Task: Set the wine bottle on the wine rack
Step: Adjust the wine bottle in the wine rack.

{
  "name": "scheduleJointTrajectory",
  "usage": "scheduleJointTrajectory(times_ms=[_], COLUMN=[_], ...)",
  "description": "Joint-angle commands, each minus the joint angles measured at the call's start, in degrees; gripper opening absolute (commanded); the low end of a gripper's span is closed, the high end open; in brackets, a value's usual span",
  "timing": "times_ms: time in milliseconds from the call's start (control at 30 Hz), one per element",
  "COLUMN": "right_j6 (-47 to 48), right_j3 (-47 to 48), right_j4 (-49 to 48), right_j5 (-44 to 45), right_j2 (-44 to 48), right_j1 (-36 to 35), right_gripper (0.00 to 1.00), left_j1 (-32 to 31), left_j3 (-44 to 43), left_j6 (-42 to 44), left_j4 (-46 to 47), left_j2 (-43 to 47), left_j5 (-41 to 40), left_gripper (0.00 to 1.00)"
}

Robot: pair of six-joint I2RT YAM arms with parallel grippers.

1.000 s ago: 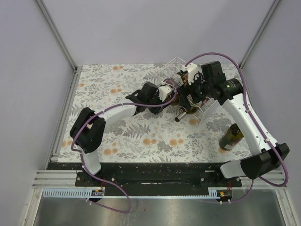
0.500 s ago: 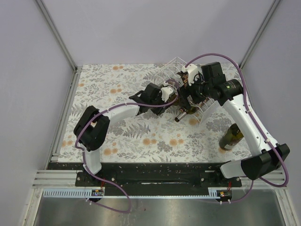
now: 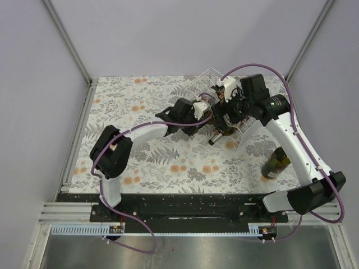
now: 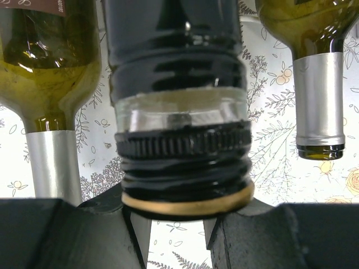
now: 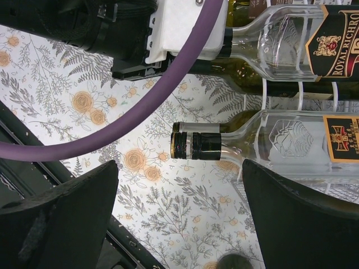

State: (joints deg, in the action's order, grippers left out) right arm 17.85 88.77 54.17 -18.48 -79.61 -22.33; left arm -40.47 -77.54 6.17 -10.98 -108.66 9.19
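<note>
My left gripper opens now, since the wine bottle's body lies across the cradle wires and the bottle would stay lying in the rack (image 3: 208, 78).
The clear wine rack (image 3: 208, 78) stands at the back right of the table and holds several lying bottles. My left gripper (image 3: 203, 107) is at the rack's front. In the left wrist view its fingertips (image 4: 129, 216) close on the gold-ringed end of the black cap of the wine bottle (image 4: 179, 84), a clear bottle with a dark label lying in a cradle. The same bottle (image 5: 280, 39) shows in the right wrist view. My right gripper (image 3: 225, 109) hovers over the rack, open wide and empty (image 5: 179, 185).
Two olive-green bottles (image 4: 50, 84) (image 4: 317, 56) with silver necks lie on either side of the held one. Another clear black-capped bottle (image 5: 224, 147) lies in a lower cradle. A green bottle (image 3: 276, 162) stands upright on the floral cloth at the right.
My left arm has edged right and slightly down toward the rack, with the bottle's cap at its fingertips. The right arm has barely moved.
</note>
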Motion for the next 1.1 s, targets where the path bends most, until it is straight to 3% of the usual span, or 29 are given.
scheduleJointTrajectory(times_ms=[0, 367, 567, 1067], right_j6=[0.87, 0.96, 1.05, 1.31], right_j3=[0.61, 1.67, 1.32, 0.17], right_j4=[0.41, 1.55, 1.73, 1.81], right_j5=[0.9, 1.17, 1.34, 1.78], right_j2=[2.18, 2.62, 2.97, 3.76], right_j1=[0.44, 0.44, 0.44, 0.44], right_gripper=[0.99, 1.0, 1.0, 0.99], left_j1=[-0.31, -0.4, -0.58, -0.58], left_j3=[-3.06, -4.64, -4.82, -1.48], left_j6=[-0.2, -0.02, -0.11, 1.29], left_j4=[3.78, 3.25, 3.16, 3.16], left_j2=[-0.15, -1.38, -1.73, 3.09], left_j5=[0.48, 0.65, 0.74, -0.49], left_gripper=[0.32, 0.39, 0.47, 0.52])
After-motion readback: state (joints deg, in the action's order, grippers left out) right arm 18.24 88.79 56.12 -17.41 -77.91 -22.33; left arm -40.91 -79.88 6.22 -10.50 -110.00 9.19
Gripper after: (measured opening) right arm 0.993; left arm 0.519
